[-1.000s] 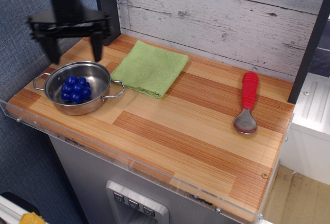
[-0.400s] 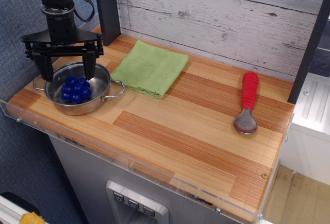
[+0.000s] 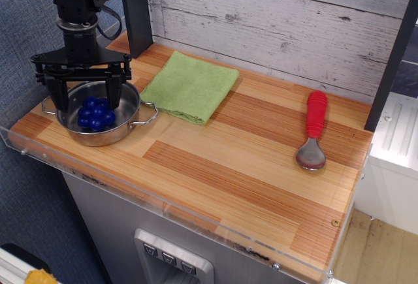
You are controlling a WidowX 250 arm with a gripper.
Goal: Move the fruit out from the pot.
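My gripper will next grab the dark-blue fruit around its body. That is to move the fruit [image 3: 95, 117] out from the pot.
The fruit [image 3: 95, 117], a small bunch of glossy dark-blue balls, lies inside the pot [image 3: 128, 119], a shallow shiny steel pan with two wire loop handles at the left end of the wooden counter. My black gripper [image 3: 89, 104] hangs open directly over the pot. Its two fingers reach down inside the rim, one on each side of the fruit. The left finger [image 3: 63, 100] hides part of the pot's left wall. The fingers stand apart from the fruit.
A folded green cloth [image 3: 190, 86] lies just right of the pot. A metal spoon with a red handle [image 3: 313, 128] lies at the right. A dark post [image 3: 136, 10] stands behind the pot. A clear plastic lip [image 3: 163, 207] edges the counter's front.
The gripper has come down from above the pot's back rim and moved slightly forward, so its open fingers now sit inside the pot around the fruit. The fruit and pot have not moved.
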